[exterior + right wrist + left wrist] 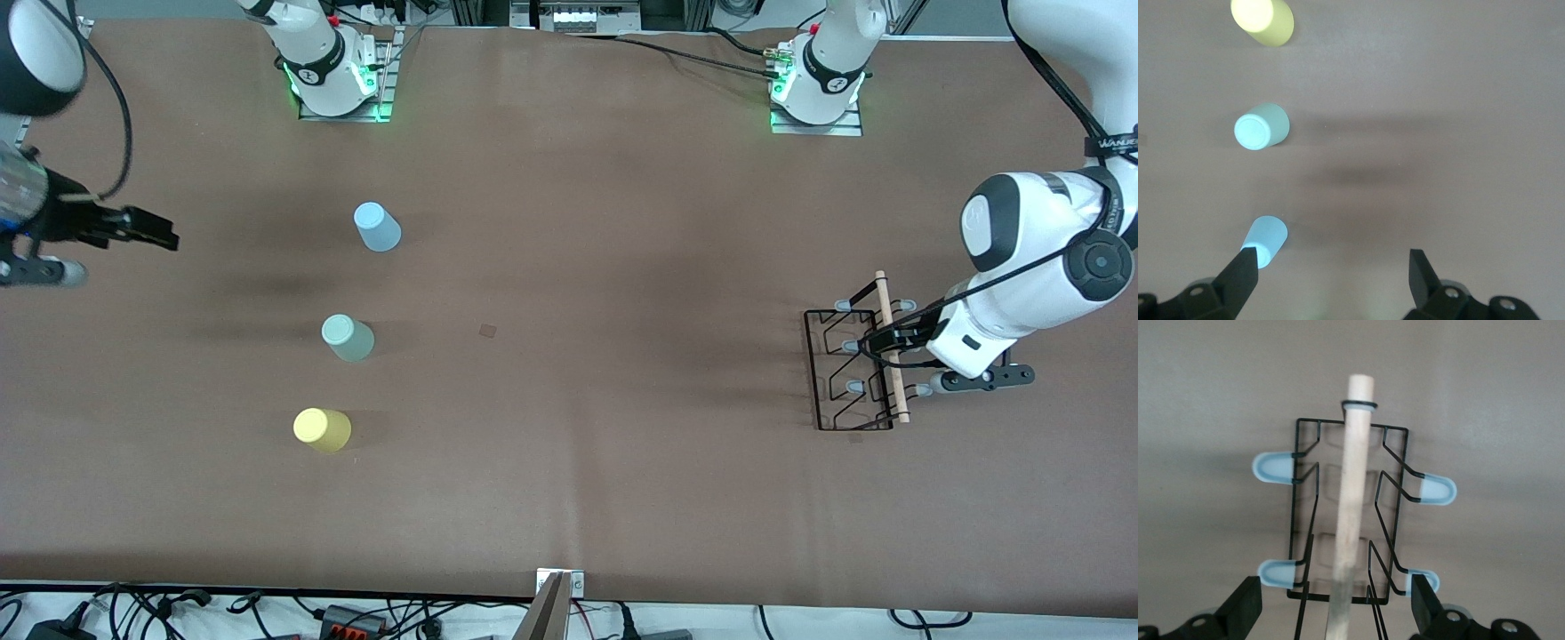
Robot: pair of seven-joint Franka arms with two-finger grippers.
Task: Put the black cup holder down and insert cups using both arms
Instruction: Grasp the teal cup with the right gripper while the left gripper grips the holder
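Observation:
In the left wrist view the wooden rod (1341,587) runs between my open fingers and closing would catch the rod, so it is time to close my left gripper on it now.
The black cup holder (845,373) stands on the table toward the left arm's end, its wooden rod handle (891,347) on top. My left gripper (878,342) is open over it. In the left wrist view the rod (1351,513) runs between the two fingers (1245,608) without touching them, and the light-blue-tipped pegs (1275,467) stick out sideways. Three cups stand upside down toward the right arm's end: light blue (377,227), pale green (347,338) and yellow (322,429). My right gripper (160,236) is open and empty in the air beside them; its wrist view shows the light blue cup (1266,239).
The brown table cover (569,462) has a small dark square mark (487,331) near its middle. The arm bases (333,71) stand along the edge farthest from the front camera. Cables (178,609) and a camera post (551,609) line the nearest edge.

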